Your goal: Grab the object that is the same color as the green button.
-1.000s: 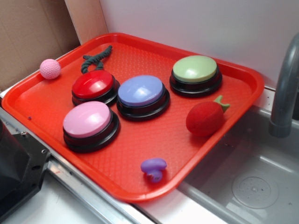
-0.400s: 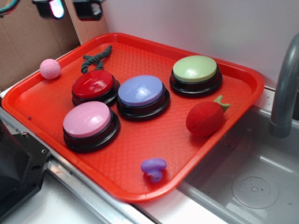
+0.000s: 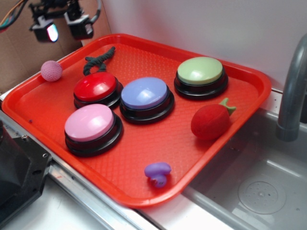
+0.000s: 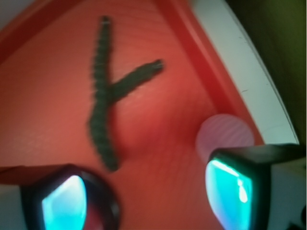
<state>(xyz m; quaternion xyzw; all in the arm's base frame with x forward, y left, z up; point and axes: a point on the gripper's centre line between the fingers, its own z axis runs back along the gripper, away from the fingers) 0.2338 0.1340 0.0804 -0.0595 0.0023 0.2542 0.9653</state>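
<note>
My gripper next needs to grab the dark green rope by its unforked end to pick the match for the green button.
The dark green knotted rope piece lies on the red tray at its far left corner, just behind the red button. In the wrist view the rope piece shows as a forked green strand ahead of the jaws. My gripper hangs in the air above the tray's far left edge, open, with nothing between its fingers; seen from the wrist, the gripper has bare tray under the gap. The pale green button sits at the tray's far right.
A pink knitted ball rests on the tray's left rim, beside the right finger. Blue-lilac button, pink button, red plush strawberry and a small purple toy share the tray. A sink and grey faucet stand right.
The gripper has come into the exterior view from the top left and lowered toward the tray's far left corner. Nothing on the tray has moved.
</note>
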